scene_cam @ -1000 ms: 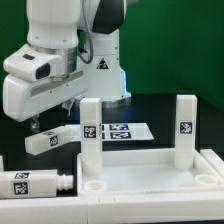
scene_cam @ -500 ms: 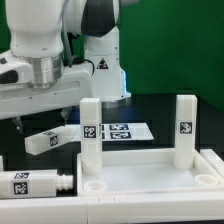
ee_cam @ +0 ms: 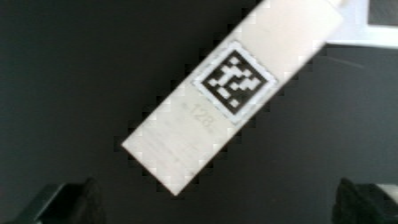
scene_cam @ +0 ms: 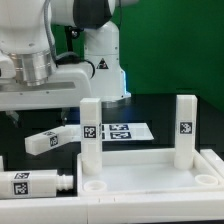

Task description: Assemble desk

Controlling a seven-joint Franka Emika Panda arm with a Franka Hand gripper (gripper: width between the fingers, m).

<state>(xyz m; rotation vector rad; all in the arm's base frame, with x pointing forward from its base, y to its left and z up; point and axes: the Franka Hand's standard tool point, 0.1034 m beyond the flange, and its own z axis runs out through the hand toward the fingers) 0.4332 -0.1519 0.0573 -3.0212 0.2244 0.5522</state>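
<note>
The loose leg is far below my open fingers, so they would miss it if I closed now. My gripper needs to move lower first, then close on the leg's two long sides.
The desk's white tabletop panel (scene_cam: 140, 168) lies at the front, with two square legs standing upright in it: one (scene_cam: 90, 130) at its back corner on the exterior view's left, one (scene_cam: 185, 128) toward the exterior view's right. A loose tagged leg (scene_cam: 50, 140) lies on the black table to the exterior view's left of the standing legs. Another loose leg (scene_cam: 30, 183) lies at the front left. In the wrist view, the first loose leg (ee_cam: 228, 85) runs diagonally below my gripper (ee_cam: 217, 206). The gripper is open, its dark fingertips (ee_cam: 64, 204) stand far apart, and only the leg's end corner reaches in between them. It hovers above the leg without touching.
The marker board (scene_cam: 125, 131) lies flat on the black table behind the tabletop panel. The robot arm (scene_cam: 40, 60) and its base (scene_cam: 100, 60) fill the upper left of the exterior view. Green wall behind.
The arm's hand has swung toward the exterior view's left and turned, and is now over the loose leg. The furniture parts have not moved. The gripper stays open.
</note>
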